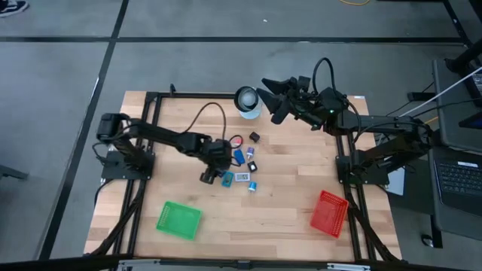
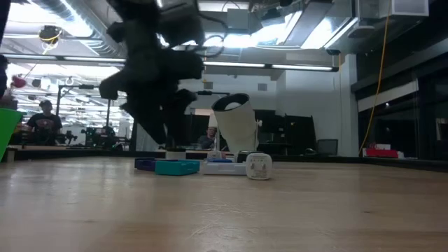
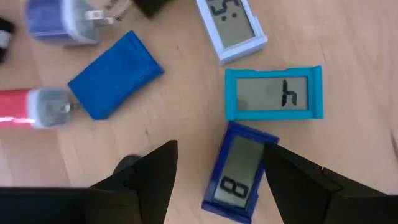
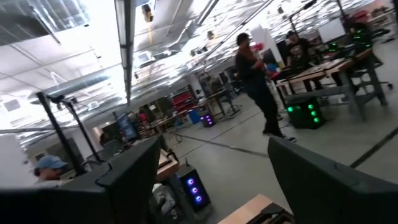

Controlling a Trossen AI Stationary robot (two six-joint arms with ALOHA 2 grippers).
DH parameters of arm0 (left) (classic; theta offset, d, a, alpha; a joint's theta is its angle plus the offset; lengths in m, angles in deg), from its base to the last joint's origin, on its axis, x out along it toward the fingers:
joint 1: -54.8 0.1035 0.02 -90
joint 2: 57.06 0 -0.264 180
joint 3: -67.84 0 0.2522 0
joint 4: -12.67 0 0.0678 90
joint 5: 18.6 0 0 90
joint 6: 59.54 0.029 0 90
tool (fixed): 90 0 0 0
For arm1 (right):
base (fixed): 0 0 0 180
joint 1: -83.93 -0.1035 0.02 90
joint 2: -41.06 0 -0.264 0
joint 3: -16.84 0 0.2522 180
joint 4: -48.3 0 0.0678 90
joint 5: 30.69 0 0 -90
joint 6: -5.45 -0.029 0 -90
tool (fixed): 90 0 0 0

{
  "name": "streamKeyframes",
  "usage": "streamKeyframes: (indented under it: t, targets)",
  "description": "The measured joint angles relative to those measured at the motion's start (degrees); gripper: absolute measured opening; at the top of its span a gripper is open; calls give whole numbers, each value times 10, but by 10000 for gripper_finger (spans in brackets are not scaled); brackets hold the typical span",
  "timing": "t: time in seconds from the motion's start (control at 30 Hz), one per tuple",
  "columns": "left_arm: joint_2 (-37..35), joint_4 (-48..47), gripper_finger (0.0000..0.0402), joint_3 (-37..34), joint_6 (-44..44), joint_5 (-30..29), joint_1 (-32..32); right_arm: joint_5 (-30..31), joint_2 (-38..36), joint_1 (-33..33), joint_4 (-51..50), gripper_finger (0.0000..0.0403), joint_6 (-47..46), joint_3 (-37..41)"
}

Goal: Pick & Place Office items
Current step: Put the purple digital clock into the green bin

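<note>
My left gripper's fingers are above the dark blue display block [image 3: 239,177], and closing now would miss it. The left gripper moves down, and then closes on the block.
The office items lie in a cluster at the table's middle [image 1: 242,162]. In the left wrist view they are a dark blue display block [image 3: 239,177], a cyan one [image 3: 273,93], a pale one [image 3: 231,25], a blue block [image 3: 115,74], a red piece with a white cap [image 3: 28,107] and a blue plug-in charger [image 3: 59,22]. My left gripper [image 3: 219,148] points steeply down over the cluster's left side [image 1: 211,172], open. Its fingers stand on either side of the dark blue display block; I see no touch. My right gripper [image 1: 269,99] hangs high at the back, open [image 4: 211,168], pointing out into the room.
A larger white cup-like container [image 1: 247,99] stands at the table's far edge, just left of my right gripper. A green mesh basket [image 1: 179,220] sits near the front left, a red one [image 1: 330,213] near the front right. People stand in the room beyond.
</note>
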Motion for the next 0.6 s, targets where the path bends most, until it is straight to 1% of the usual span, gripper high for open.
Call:
streamKeyframes:
  t: [0.13, 0.2, 0.37, 0.6]
  targets:
    - [34, -49, 230, 35, 32, 22, 3, -15, -3, 0, 2, 306, -13, 0]
    - [44, -58, 231, 43, 45, 32, 3, -23, -6, 0, 1, 307, -12, 0]
    - [55, -77, 231, 43, 54, 35, -1, -24, -9, 0, 2, 307, 1, 0]
    - [86, -74, 232, 43, 59, 32, -1, -24, -9, 4, 2, 307, 7, 0]
